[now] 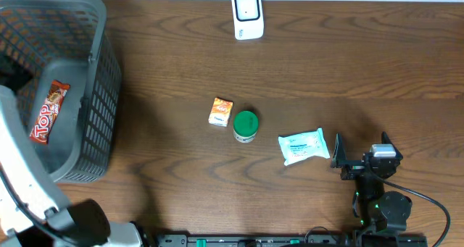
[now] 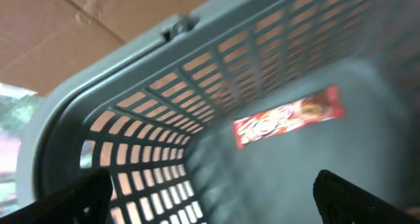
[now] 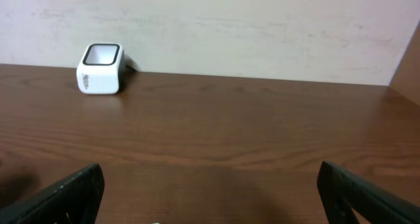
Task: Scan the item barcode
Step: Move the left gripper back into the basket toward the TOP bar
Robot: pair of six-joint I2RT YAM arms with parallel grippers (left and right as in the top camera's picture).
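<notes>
The red candy bar is next for the left gripper, which will grab it across its middle [image 1: 50, 112] [image 2: 289, 116], over the printed top side. Its bottom side will then stay free to scan.
A red candy bar [image 1: 49, 111] lies in the grey basket [image 1: 98, 95] at the left. In the left wrist view my left gripper [image 2: 211, 191] hangs open inside the basket, above the candy bar [image 2: 289, 115], with nothing between its fingers. On the table's middle are a small orange box [image 1: 220, 111], a green-lidded jar [image 1: 245, 125] and a white wipes packet [image 1: 303, 146]. My right gripper [image 1: 360, 149] stands open just right of the packet, holding nothing. The white barcode scanner [image 1: 247, 15] stands at the far edge, and it shows far left ahead of the right gripper [image 3: 210, 181] as well, scanner [image 3: 100, 68].
My white left arm [image 1: 18, 174] reaches over the basket's near side. The basket wall [image 2: 151, 119] closes in round the left gripper. A pale wall [image 3: 230, 27] runs behind the table's far edge.
</notes>
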